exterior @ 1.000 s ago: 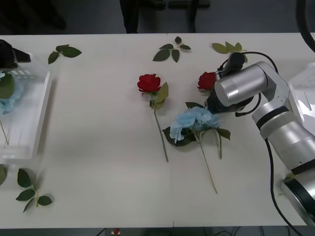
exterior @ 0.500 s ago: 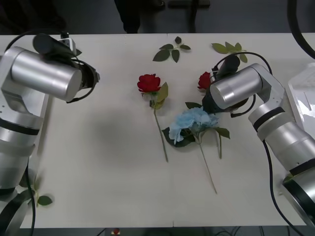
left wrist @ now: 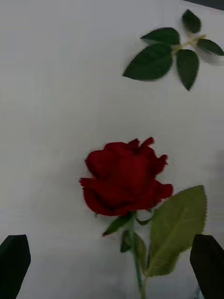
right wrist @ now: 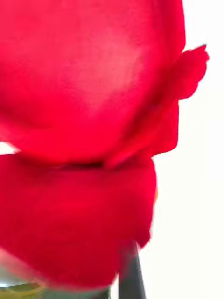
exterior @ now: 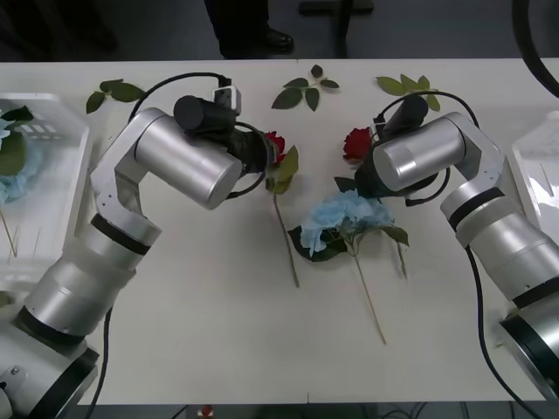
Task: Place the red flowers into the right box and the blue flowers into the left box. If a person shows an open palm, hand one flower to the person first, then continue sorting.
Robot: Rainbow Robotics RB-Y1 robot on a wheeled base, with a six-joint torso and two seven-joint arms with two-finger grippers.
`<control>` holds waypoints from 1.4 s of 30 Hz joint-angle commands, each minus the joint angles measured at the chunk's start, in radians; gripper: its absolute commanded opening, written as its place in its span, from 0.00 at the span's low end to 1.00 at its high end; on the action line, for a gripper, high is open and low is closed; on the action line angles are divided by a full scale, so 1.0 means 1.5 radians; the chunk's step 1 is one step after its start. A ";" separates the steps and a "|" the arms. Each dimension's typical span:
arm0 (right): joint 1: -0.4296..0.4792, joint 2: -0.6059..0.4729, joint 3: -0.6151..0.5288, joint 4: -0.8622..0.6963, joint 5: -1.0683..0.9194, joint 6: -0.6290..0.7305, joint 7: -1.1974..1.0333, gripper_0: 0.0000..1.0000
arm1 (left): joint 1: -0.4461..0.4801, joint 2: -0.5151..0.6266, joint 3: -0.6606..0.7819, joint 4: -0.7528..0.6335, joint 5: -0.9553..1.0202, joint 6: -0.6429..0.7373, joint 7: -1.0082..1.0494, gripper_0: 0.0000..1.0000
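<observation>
The left gripper needs to grab the red flower next by its stem just under the head (left wrist: 134, 244), because the flower's loose petals spread open.
A red flower (exterior: 357, 142) lies right of centre, and my right gripper (exterior: 363, 166) is shut on it just below the head; its petals (right wrist: 88, 117) press close in the right wrist view. My left gripper (left wrist: 111, 268) hangs open just short of a second red flower (left wrist: 126, 180), whose head (exterior: 276, 144) peeks out beside the left wrist. A blue flower (exterior: 344, 213) lies on the table between the two stems. Another blue flower (exterior: 9, 179) rests in the left box (exterior: 65, 214). The right box (exterior: 534, 166) shows at the right edge.
Loose green leaf sprigs lie along the far side of the table (exterior: 304, 91), (exterior: 407, 85), (exterior: 114, 90). A leaf sprig (left wrist: 168, 56) lies beyond the rose in the left wrist view. The near half of the table (exterior: 218, 332) is mostly bare.
My left arm has swung from the left box to the centre, stopping at the left rose. The right gripper has shifted its rose slightly left, and the stem's end has swung right.
</observation>
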 commanded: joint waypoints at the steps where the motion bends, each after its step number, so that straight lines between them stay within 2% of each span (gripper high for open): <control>1: -0.001 -0.001 0.000 0.015 0.002 0.007 -0.038 0.00 | -0.018 0.007 -0.043 -0.008 0.034 -0.026 -0.004 1.00; 7: -0.001 -0.033 -0.008 -0.017 -0.003 0.031 -0.036 0.00 | -0.018 0.016 -0.105 0.044 0.041 -0.091 -0.012 1.00; 12: -0.001 -0.092 -0.031 -0.105 -0.019 0.127 -0.024 0.00 | -0.019 0.016 -0.124 0.111 0.041 -0.153 -0.024 1.00; 16: -0.001 -0.141 -0.050 -0.166 -0.045 0.195 -0.003 0.00 | -0.024 0.015 -0.125 0.143 0.038 -0.167 -0.030 1.00; 19: -0.001 -0.177 -0.093 -0.205 -0.082 0.250 0.044 0.00 | -0.035 0.014 -0.125 0.168 0.039 -0.169 -0.033 1.00; 23: 0.014 -0.219 -0.199 -0.258 -0.137 0.329 0.116 0.00 | -0.054 0.006 -0.126 0.219 0.039 -0.192 -0.036 1.00; 29: 0.059 -0.276 -0.325 -0.308 -0.193 0.378 0.218 0.00 | -0.083 -0.004 -0.131 0.292 0.039 -0.231 -0.037 1.00; 30: 0.069 -0.285 -0.342 -0.311 -0.198 0.377 0.236 0.00 | -0.086 -0.005 -0.131 0.300 0.039 -0.233 -0.037 0.95; 32: 0.091 -0.304 -0.387 -0.312 -0.201 0.372 0.280 0.00 | -0.089 -0.005 -0.131 0.310 0.039 -0.237 -0.038 0.73; 34: 0.117 -0.313 -0.434 -0.312 -0.202 0.358 0.323 0.00 | -0.089 -0.005 -0.131 0.310 0.039 -0.237 -0.038 0.35; 35: 0.129 -0.316 -0.457 -0.312 -0.202 0.350 0.343 0.00 | -0.088 -0.004 -0.130 0.310 0.039 -0.237 -0.038 0.07; 36: 0.135 -0.317 -0.466 -0.311 -0.202 0.346 0.352 0.00 | -0.089 -0.004 -0.130 0.310 0.039 -0.237 -0.038 0.00; 42: 0.168 -0.333 -0.510 -0.258 -0.182 0.277 0.423 0.00 | -0.088 -0.003 -0.130 0.309 0.041 -0.237 -0.037 0.00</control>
